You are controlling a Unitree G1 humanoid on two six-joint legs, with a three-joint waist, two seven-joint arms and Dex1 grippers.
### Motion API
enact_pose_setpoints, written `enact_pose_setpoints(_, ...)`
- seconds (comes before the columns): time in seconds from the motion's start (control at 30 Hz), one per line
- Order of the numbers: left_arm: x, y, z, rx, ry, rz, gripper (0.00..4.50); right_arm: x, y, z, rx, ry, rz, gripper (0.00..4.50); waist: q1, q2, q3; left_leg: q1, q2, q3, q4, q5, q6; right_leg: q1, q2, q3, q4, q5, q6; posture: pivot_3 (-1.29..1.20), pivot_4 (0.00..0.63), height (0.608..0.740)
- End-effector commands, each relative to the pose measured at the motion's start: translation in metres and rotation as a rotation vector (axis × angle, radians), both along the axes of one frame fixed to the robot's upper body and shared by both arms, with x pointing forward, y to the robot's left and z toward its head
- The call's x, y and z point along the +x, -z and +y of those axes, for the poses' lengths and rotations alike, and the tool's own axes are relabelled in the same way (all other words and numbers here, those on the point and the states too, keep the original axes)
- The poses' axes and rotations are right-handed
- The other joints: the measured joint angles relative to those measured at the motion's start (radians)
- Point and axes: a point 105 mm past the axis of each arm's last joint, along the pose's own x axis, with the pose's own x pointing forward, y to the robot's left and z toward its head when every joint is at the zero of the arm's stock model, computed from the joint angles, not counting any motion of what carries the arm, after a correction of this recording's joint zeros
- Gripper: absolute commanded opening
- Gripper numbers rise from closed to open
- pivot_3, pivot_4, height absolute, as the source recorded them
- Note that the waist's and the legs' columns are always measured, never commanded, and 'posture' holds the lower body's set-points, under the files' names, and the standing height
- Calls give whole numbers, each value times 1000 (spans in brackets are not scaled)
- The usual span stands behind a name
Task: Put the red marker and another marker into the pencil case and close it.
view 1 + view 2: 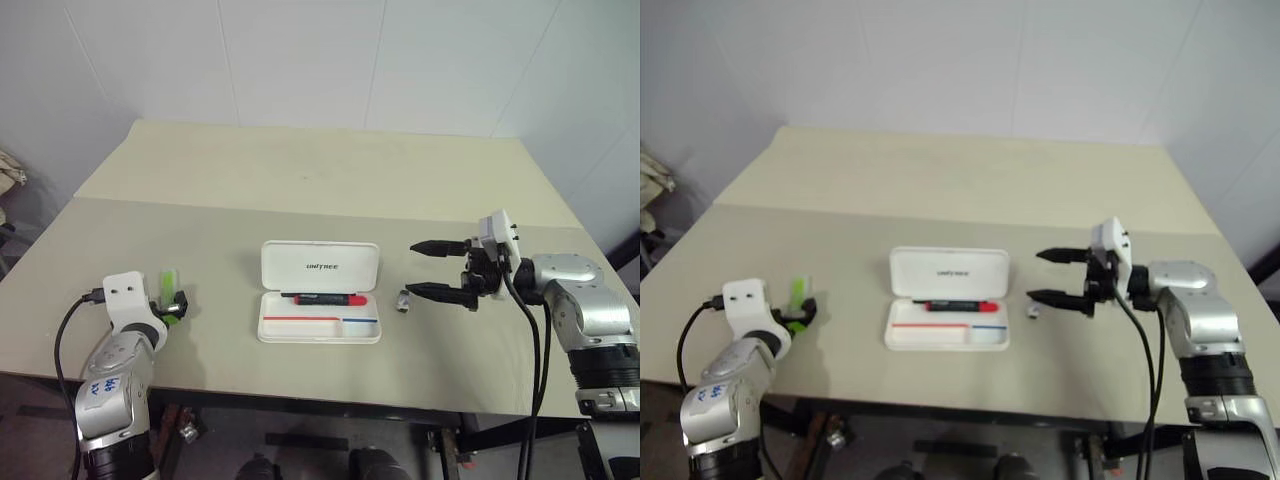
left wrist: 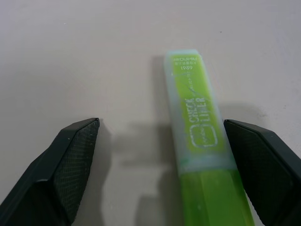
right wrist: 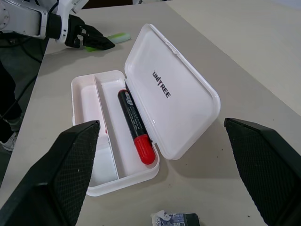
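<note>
I need to close my left gripper on the lime-green marker. Its fingers are low on either side of the marker, so they would hold the marker if they closed now.
The white pencil case [image 1: 320, 264] lies open at the table's middle, its lid tilted back. The red marker [image 1: 328, 299] lies inside the tray's rear compartment, also seen from the right wrist as the red marker [image 3: 136, 127]. At the left of the table lies the lime-green marker [image 1: 168, 282]. My left gripper [image 1: 172, 304] is open, with the green marker [image 2: 197, 122] between its fingers, nearer one finger and not clamped. Right of the case, my right gripper [image 1: 412, 268] hovers open and empty, pointing toward the case.
A small object with a torn blue-and-white label lies on the beige table [image 1: 320, 180] between the case and my right gripper. The table's front edge runs just below the case. A white wall stands behind the table.
</note>
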Motion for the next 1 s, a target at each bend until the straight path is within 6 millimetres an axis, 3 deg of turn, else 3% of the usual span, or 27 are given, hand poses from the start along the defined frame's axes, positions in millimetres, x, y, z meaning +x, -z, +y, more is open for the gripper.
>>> enact_pose_setpoints(0.03, 7, 1, -6, -2, 24, -4, 4491, 3, -14, 1, 18, 4, -61, 4500, 0, 0, 0, 0, 0, 0, 0, 0, 0, 0, 0, 0, 0, 0, 0, 0, 150, 740)
enact_pose_setpoints(0.13, 12, 3, -15, -42, 95, -1, 3930, 4, -13, 2, 21, 7, -60, 4500, 0, 0, 0, 0, -1, 0, -2, 0, 0, 0, -2, -2, 0, 0, 0, 0, 150, 740)
enact_pose_setpoints(0.43, 13, 9, -24, -49, 133, 32, 1095, 5, -13, 1, 27, 22, -69, 4500, 7, 1, 0, -1, -4, 0, -12, 0, 1, 0, -8, -7, -8, 0, 0, 0, 150, 740)
enact_pose_setpoints(0.53, 14, 7, -24, -36, 138, 21, 1105, 5, -13, 1, 27, 27, -72, 4500, 13, 1, 0, -1, -4, 0, -12, 0, 1, 0, -8, -7, -9, 0, 0, 0, 150, 740)
enact_pose_setpoints(0.63, 18, -14, -28, 52, 205, -29, 1105, 6, -15, 0, 32, 35, -79, 4500, 18, 1, 0, -1, -4, 0, -12, 0, 1, 0, -8, -7, -10, 0, 0, 0, 150, 740)
enact_pose_setpoints(0.83, 28, -80, -48, 121, 436, -157, 1105, 7, -18, -4, 31, 41, -87, 4500, 14, -2, 2, -3, -3, -1, -13, -1, 0, -2, -7, -9, -11, 0, -1, 0, 150, 740)
enact_pose_setpoints(1.0, 16, -128, -83, 158, 746, -225, 1105, 8, -18, -5, 39, 51, -92, 4500, -3, -1, 2, -3, -2, 0, -18, -1, -2, -3, -7, -11, -10, -1, -2, 0, 150, 740)
